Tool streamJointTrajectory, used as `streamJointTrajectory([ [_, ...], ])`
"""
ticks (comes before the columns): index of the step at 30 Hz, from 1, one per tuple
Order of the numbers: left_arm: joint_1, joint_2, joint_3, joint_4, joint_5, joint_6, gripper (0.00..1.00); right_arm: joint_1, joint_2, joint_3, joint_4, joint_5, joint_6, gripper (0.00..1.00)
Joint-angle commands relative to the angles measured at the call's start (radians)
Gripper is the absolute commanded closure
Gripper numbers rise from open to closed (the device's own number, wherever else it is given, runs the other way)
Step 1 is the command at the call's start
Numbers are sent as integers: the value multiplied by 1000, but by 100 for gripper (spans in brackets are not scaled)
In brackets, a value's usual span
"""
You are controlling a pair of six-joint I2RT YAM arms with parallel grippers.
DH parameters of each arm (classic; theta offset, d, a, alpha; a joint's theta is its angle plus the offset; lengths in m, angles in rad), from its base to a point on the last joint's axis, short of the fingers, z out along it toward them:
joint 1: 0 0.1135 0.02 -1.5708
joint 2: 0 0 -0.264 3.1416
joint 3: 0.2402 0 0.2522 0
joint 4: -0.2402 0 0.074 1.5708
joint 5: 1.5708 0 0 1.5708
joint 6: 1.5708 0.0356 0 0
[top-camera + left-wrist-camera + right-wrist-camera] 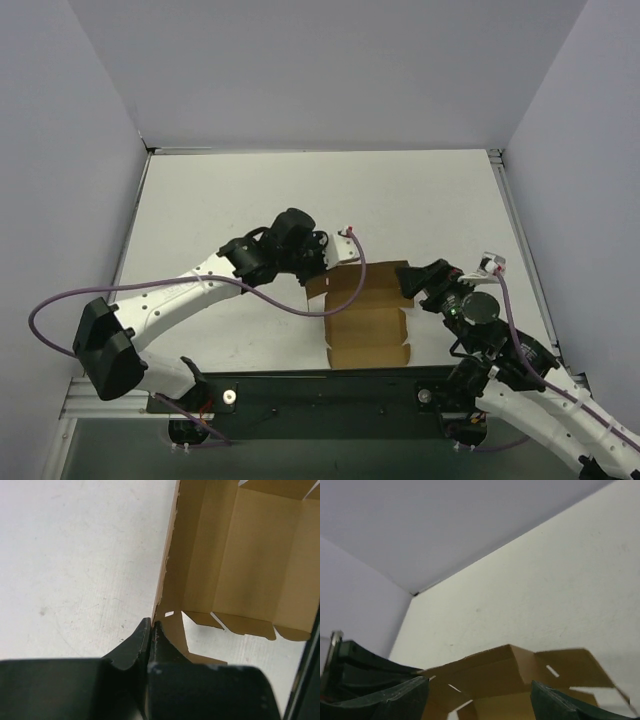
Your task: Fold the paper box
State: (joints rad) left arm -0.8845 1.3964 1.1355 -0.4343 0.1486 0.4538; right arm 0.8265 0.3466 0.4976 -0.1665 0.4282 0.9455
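Note:
The right gripper grabs the paper box's raised far panel (398, 263) by its thin edge next, which leaves the box's end flaps free to fold.
The paper box (365, 315) is a brown cardboard sheet, partly folded, lying near the table's front middle with its far panels raised. My left gripper (318, 272) is at the box's far-left corner. In the left wrist view its fingertips (151, 626) are pressed together on the thin edge of a side wall of the paper box (240, 555). My right gripper (413, 283) is at the box's far-right corner. In the right wrist view the right gripper (477, 700) stands open, its fingers (395, 700) wide apart, with a raised flap of the paper box (510, 672) just beyond them.
White walls (320, 70) enclose the table on three sides. A black rail (330, 390) with the arm bases runs along the near edge. A purple cable (300, 305) loops over the box's left side.

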Motion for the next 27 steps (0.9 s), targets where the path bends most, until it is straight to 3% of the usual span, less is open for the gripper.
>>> streamJointTrajectory([
  [1, 51, -37, 122, -210, 221, 39, 100, 5, 119, 162, -79, -163, -536, 18],
  [5, 154, -60, 167, -261, 342, 39, 100, 11, 308, 292, -139, -258, -741, 20],
  [12, 177, -86, 167, -285, 404, 42, 100, 29, 387, 364, -82, -368, -965, 19],
  [22, 180, -97, 167, -300, 497, 51, 100, 31, 545, 458, -131, -491, -1105, 21],
  [25, 180, -99, 168, -302, 513, 52, 100, 31, 572, 489, -154, -551, -1120, 25],
  [27, 180, -100, 167, -304, 520, 52, 100, 31, 586, 501, -163, -577, -1126, 34],
])
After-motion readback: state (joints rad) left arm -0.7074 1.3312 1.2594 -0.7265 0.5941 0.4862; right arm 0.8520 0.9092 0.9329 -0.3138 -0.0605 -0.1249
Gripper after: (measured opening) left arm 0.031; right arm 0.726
